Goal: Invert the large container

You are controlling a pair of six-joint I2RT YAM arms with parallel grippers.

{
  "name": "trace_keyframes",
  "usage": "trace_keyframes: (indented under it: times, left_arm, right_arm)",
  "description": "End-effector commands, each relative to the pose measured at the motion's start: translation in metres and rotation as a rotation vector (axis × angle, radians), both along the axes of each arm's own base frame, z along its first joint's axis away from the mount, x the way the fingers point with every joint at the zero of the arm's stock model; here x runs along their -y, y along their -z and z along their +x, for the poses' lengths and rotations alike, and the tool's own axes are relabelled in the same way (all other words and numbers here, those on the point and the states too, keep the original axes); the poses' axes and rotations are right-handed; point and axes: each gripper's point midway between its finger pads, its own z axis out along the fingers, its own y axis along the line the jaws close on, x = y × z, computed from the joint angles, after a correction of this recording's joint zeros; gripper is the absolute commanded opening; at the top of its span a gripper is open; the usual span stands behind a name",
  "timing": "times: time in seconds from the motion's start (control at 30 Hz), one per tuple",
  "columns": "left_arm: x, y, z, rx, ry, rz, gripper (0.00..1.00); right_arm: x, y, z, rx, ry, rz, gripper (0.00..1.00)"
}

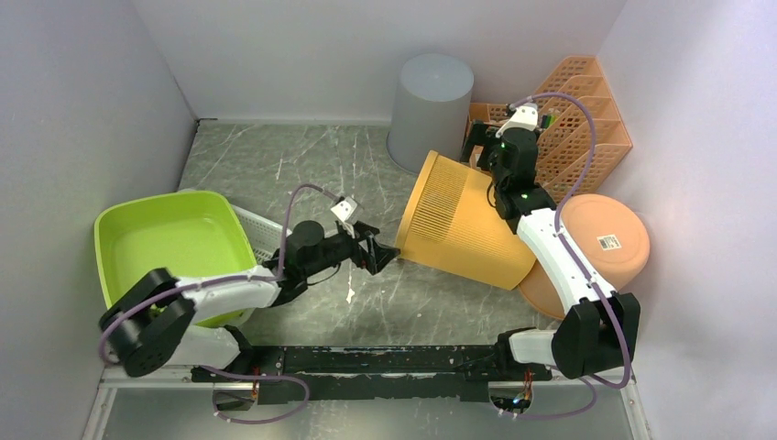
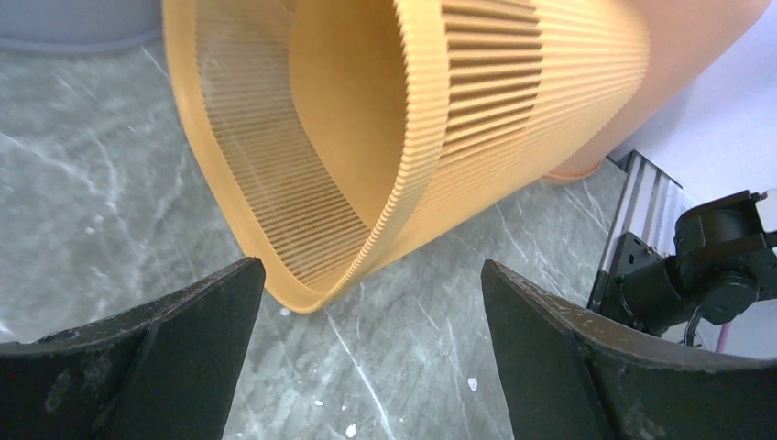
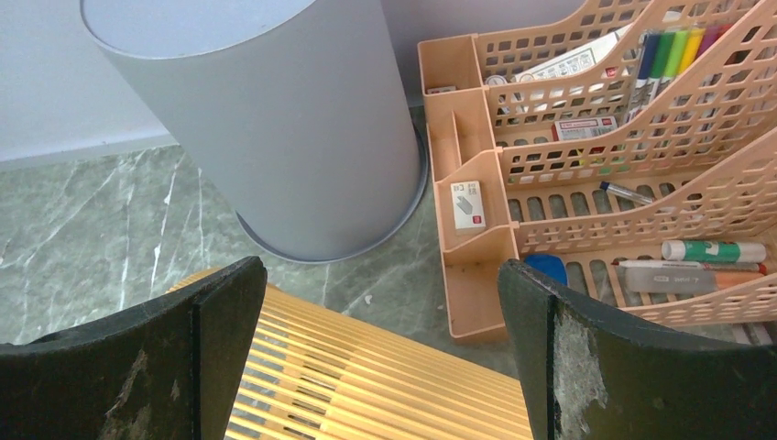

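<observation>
My left gripper grabs the large container (image 1: 463, 220) by the rim of its opening (image 1: 401, 245) next, which leaves the container's base free to turn the container upside down.
The large container (image 1: 463, 220) is an orange slatted bin lying on its side, with its open mouth facing left. My left gripper (image 1: 385, 255) is open and empty just left of the mouth's lower rim. In the left wrist view the rim (image 2: 302, 284) sits just ahead of the left gripper (image 2: 371, 270), between the jaws. My right gripper (image 1: 484, 154) is open above the bin's far upper side. In the right wrist view the slatted wall (image 3: 366, 376) lies between and below the jaws of the right gripper (image 3: 380, 270). I cannot tell if it touches.
An upturned grey bin (image 1: 431, 101) stands behind the orange one. A peach desk organizer (image 1: 577, 119) with pens is at the back right. A peach upturned basin (image 1: 609, 238) lies to the right. A green tub (image 1: 169, 243) and a white basket (image 1: 261, 234) are at the left.
</observation>
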Motion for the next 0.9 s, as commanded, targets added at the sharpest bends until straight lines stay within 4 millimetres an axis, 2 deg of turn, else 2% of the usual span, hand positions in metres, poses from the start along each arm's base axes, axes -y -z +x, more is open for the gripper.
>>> trace_keyframes:
  times: [0.0,0.1,0.17,0.23,0.3,0.5,0.7,0.87]
  left_arm:
    - [-0.021,-0.028,0.013,0.142,-0.075,0.099,1.0]
    - [-0.01,-0.079,0.014,0.222,-0.038,0.044,1.0]
    - [0.001,-0.105,0.014,0.263,0.005,0.008,1.0]
    - [0.014,-0.122,0.017,0.295,0.038,-0.013,1.0]
    - [0.026,-0.13,0.025,0.314,0.063,-0.009,1.0]
    - [0.051,-0.129,0.048,0.283,0.129,-0.041,1.0]
    - [0.054,-0.11,0.072,0.257,0.113,-0.009,0.99]
    - [0.054,-0.112,0.08,0.24,0.13,-0.049,1.0]
  right_arm:
    - [0.002,0.0,0.002,0.006,0.003,0.012,1.0]
    - [0.0,-0.002,0.001,0.012,-0.004,0.021,1.0]
    - [-0.001,-0.003,0.002,0.011,-0.007,0.023,1.0]
    - [-0.001,-0.006,0.003,0.014,-0.008,0.022,1.0]
    - [-0.001,-0.011,0.005,0.019,-0.012,0.021,1.0]
    - [-0.002,-0.032,0.009,0.048,-0.013,0.014,1.0]
    - [0.002,-0.04,0.01,0.067,0.0,0.005,1.0]
    - [0.005,-0.037,0.011,0.066,0.016,-0.001,1.0]
